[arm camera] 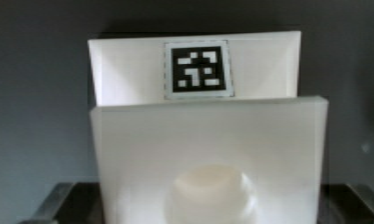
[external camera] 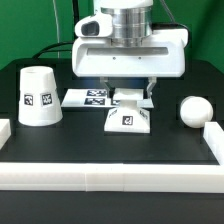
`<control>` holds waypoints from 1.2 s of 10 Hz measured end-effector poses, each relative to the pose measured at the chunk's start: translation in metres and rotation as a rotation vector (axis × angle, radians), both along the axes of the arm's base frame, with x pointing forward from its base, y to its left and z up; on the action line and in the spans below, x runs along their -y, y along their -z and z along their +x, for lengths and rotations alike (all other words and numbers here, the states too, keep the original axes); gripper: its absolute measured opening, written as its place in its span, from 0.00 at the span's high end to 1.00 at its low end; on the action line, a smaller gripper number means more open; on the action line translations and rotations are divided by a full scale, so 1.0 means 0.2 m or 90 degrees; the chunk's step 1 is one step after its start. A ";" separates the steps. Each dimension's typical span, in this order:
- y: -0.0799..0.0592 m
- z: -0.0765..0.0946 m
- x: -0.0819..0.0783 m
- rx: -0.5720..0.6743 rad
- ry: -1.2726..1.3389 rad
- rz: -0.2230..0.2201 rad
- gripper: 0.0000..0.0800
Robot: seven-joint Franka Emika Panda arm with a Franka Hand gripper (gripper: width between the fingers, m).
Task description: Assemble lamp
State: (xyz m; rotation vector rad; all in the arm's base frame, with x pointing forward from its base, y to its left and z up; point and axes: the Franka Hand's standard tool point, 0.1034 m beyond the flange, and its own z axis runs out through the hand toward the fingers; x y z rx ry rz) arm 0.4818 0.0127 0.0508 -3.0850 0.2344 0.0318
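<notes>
The lower edge of the lamp base stands mid-table, well short of the front bar (external camera: 150, 177), so my gripper now moves it toward that bar before releasing it.
The squat white lamp base (external camera: 128, 119) stands mid-table with a tag on its front. It fills the wrist view (arm camera: 205, 140), tag uppermost. My gripper (external camera: 131, 97) is lowered over it, one finger against each side of its upper part, and looks shut on it. The dark fingers (arm camera: 67, 203) show at the base's sides. The base rests on the table. The cone shade (external camera: 38, 96) stands at the exterior view's left. The ball-shaped bulb (external camera: 193, 109) lies at the right.
The marker board (external camera: 88, 97) lies flat just behind the base. White rail blocks run along the front (external camera: 110, 180) and up the left (external camera: 4, 129) and right (external camera: 213, 135) sides. A green backdrop stands behind the black table.
</notes>
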 end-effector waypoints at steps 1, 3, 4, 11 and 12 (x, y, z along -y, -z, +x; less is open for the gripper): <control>0.00 0.07 -0.01 0.010 -0.003 0.001 0.33; 0.00 0.20 -0.06 0.024 -0.009 0.003 0.33; 0.00 0.26 -0.10 0.029 -0.013 0.005 0.33; 0.00 0.65 -0.38 0.083 -0.026 0.015 0.33; 0.00 0.68 -0.38 0.088 -0.027 0.014 0.33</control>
